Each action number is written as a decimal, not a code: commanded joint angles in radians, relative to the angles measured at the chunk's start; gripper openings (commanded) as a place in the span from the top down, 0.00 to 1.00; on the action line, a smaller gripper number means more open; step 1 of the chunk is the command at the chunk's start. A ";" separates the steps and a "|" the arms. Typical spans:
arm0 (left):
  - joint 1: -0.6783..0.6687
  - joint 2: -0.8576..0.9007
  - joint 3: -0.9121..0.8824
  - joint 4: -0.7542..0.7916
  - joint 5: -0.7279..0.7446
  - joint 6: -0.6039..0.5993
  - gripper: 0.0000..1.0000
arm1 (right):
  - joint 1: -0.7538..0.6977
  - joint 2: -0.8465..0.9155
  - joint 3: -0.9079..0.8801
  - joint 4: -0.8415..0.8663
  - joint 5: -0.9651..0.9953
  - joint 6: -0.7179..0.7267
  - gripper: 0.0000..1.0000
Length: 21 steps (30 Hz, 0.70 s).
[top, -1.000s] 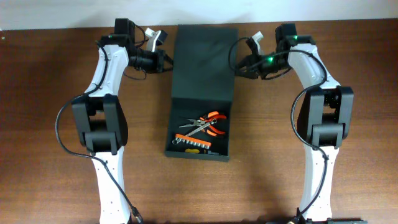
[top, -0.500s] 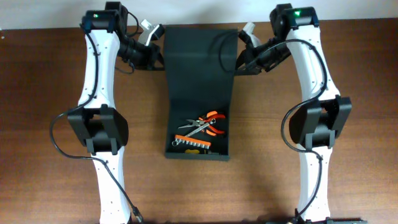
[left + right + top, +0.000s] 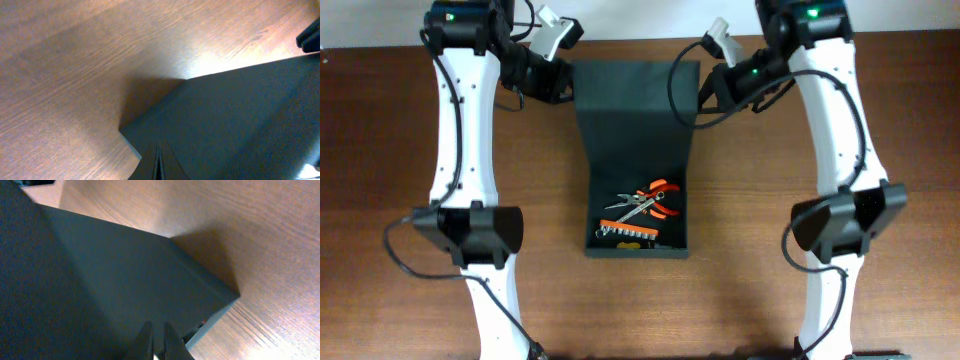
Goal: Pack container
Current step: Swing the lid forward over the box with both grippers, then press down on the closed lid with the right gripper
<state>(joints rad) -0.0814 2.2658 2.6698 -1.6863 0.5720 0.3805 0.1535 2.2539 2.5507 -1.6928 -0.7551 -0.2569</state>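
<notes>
My left gripper should push the lid a little further over with its closed fingers, then move off to the left as the lid falls shut on the box [image 3: 637, 250]. The lid still stands up and the tools lie uncovered, so it's too early to move away.
The container [image 3: 592, 236] is a dark green-black box in the middle of the table, open. Inside lie orange-handled pliers [image 3: 658, 190], a silver tool and an orange bit holder [image 3: 630, 232]. Its flap lid [image 3: 635, 110] is lifted off the table and curves up from the hinge. My left gripper [image 3: 566, 88] is shut on the lid's left edge and my right gripper [image 3: 706, 92] is shut on its right edge. In the left wrist view the closed fingers [image 3: 159, 162] pinch the lid [image 3: 235, 115]. In the right wrist view the fingers [image 3: 155, 341] pinch the lid [image 3: 115, 275].
The brown wooden table [image 3: 770, 270] lies all round the box. Both white arms reach from the front edge up along the box's left and right sides. The table's far edge is just behind the lid.
Both grippers have risen with the lid's edges. The lid's far end has come up off the table and toward the box.
</notes>
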 commanded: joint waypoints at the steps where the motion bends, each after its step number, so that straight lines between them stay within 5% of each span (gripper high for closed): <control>1: -0.054 -0.089 0.016 -0.002 -0.027 -0.043 0.98 | 0.014 -0.075 0.019 -0.006 0.012 0.030 0.92; 8: -0.126 -0.214 0.015 -0.002 -0.100 -0.107 0.98 | 0.038 -0.124 0.019 -0.006 0.027 0.053 0.91; 14: -0.108 -0.243 0.004 -0.002 -0.426 -0.107 0.98 | 0.029 -0.119 0.011 0.018 0.573 0.119 0.87; 21: 0.004 -0.229 -0.138 -0.001 -0.615 -0.148 0.97 | 0.050 -0.120 -0.015 -0.006 0.552 0.116 0.87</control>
<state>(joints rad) -0.1207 2.0216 2.5961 -1.6848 0.0902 0.2821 0.1726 2.1620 2.5500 -1.6924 -0.2344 -0.1520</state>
